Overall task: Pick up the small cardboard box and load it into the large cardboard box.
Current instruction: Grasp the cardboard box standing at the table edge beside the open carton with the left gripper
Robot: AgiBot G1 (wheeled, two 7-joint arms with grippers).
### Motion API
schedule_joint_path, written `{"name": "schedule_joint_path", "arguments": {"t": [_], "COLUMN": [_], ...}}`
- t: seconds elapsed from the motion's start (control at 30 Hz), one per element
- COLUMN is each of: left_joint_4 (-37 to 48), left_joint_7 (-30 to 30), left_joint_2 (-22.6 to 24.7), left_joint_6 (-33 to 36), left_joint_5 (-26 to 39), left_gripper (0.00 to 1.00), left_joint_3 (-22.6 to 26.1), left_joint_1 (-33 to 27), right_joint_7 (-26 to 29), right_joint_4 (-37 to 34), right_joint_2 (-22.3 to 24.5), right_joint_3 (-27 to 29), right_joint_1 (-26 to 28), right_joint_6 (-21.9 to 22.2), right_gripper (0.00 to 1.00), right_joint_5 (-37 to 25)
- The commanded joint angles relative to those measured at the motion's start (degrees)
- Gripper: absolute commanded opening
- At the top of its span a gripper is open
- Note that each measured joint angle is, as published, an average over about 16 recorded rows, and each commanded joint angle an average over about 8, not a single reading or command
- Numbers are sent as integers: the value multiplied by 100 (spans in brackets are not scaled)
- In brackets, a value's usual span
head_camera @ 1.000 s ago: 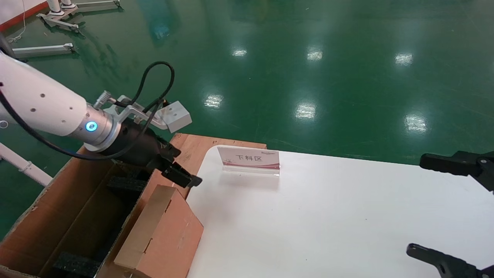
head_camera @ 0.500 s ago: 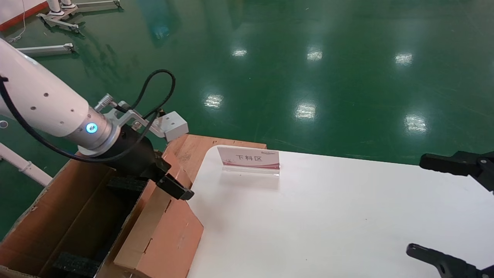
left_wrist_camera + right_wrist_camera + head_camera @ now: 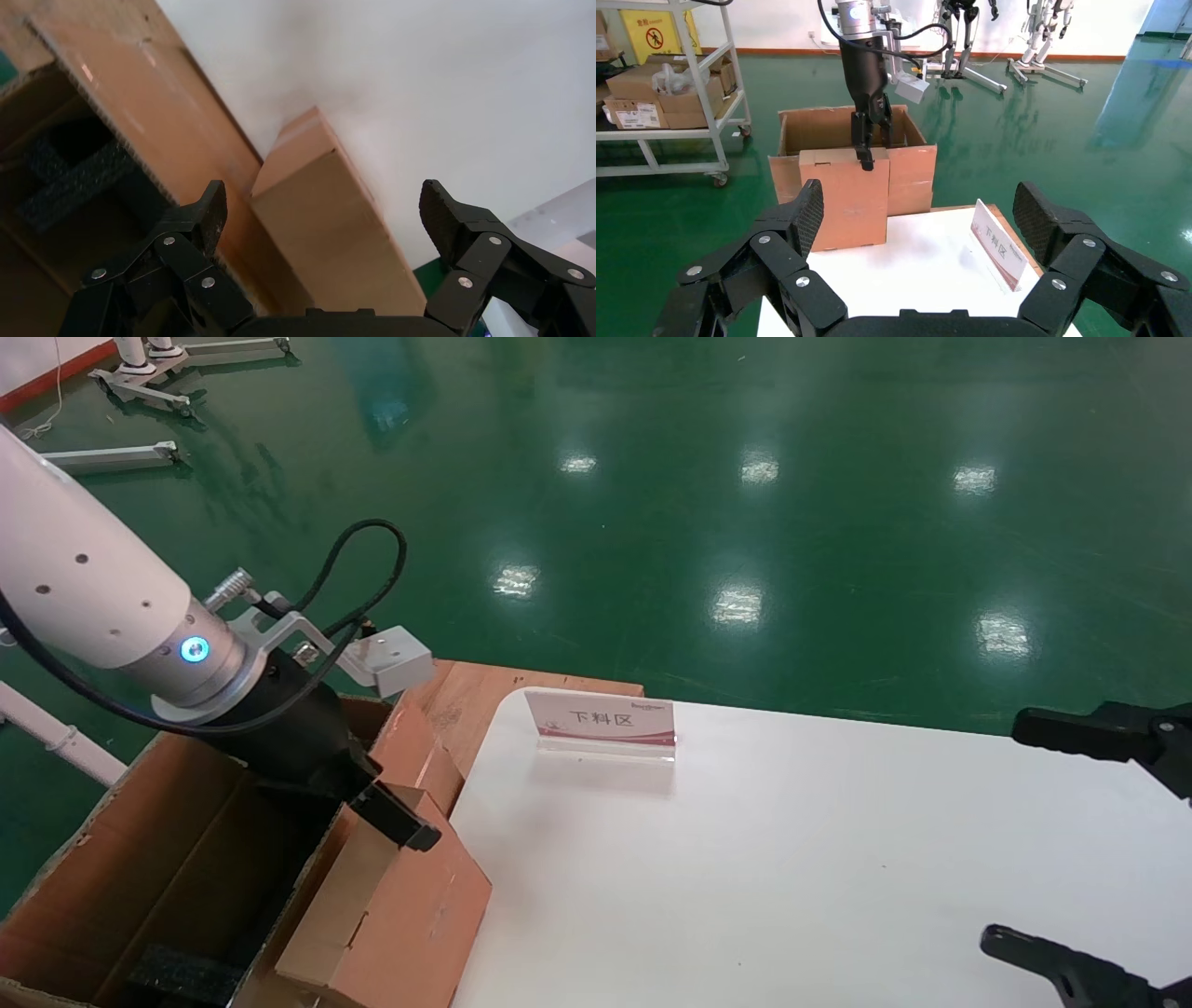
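The small cardboard box needs to go into the large cardboard box [image 3: 168, 863], so next I need to grab the small cardboard box across its long sides with my left gripper.
The small cardboard box [image 3: 410, 905] stands on end at the table's left edge, against the large cardboard box [image 3: 112, 877]. My left gripper [image 3: 372, 808] is open and straddles the small box's top. One finger [image 3: 396, 819] shows on the table side; the other is hidden on the carton side. In the left wrist view the small box [image 3: 330, 217] lies between the spread jaws of my left gripper [image 3: 325, 200], with the large box's wall [image 3: 162, 119] beside it. The right wrist view shows the small box [image 3: 843, 196], the large box [image 3: 909, 175] and my left gripper [image 3: 866, 144]. My right gripper [image 3: 1034, 836] is open and parked at the right.
A white sign [image 3: 601, 721] stands at the table's back edge and shows in the right wrist view [image 3: 998, 246]. A reddish wooden board [image 3: 484, 686] lies behind the table corner. Black foam pieces [image 3: 182, 975] lie inside the large box. A shelf cart [image 3: 666, 91] holds cartons.
My left gripper has moved level and nearer, from above the flap behind the small box to its top, with the jaws still open. The right arm has not moved.
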Motion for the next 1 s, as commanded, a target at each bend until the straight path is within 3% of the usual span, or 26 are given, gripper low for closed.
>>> {"name": "schedule_joint_path", "arguments": {"t": [0.03,0.37,0.87,0.9,0.93,1.0], "left_joint_4": [-2,-13,-14,-14,-15,-14], "left_joint_7": [-37,-101,-45,-46,-47,-48], "left_joint_2": [-9,-84,27,29,31,35], "left_joint_6": [-3,-125,-214,-216,-218,-220], "left_joint_5": [-80,-531,-708,-711,-714,-715], "left_gripper": [100,100,100,100,100,79], "left_joint_3": [211,911,1452,1464,1477,1489], "left_joint_1": [-146,-434,-459,-461,-463,-462], "right_joint_7": [0,-2,-5,-5,-5,-6], "right_joint_4": [0,0,-1,-1,-2,-2], "right_joint_2": [0,2,4,4,4,4], "right_joint_3": [-1,-5,-8,-8,-8,-8], "right_joint_1": [0,1,1,1,1,1], "right_joint_6": [0,2,6,6,6,7], "right_gripper": [100,100,100,98,86,61], "right_joint_5": [1,3,7,7,8,8]}}
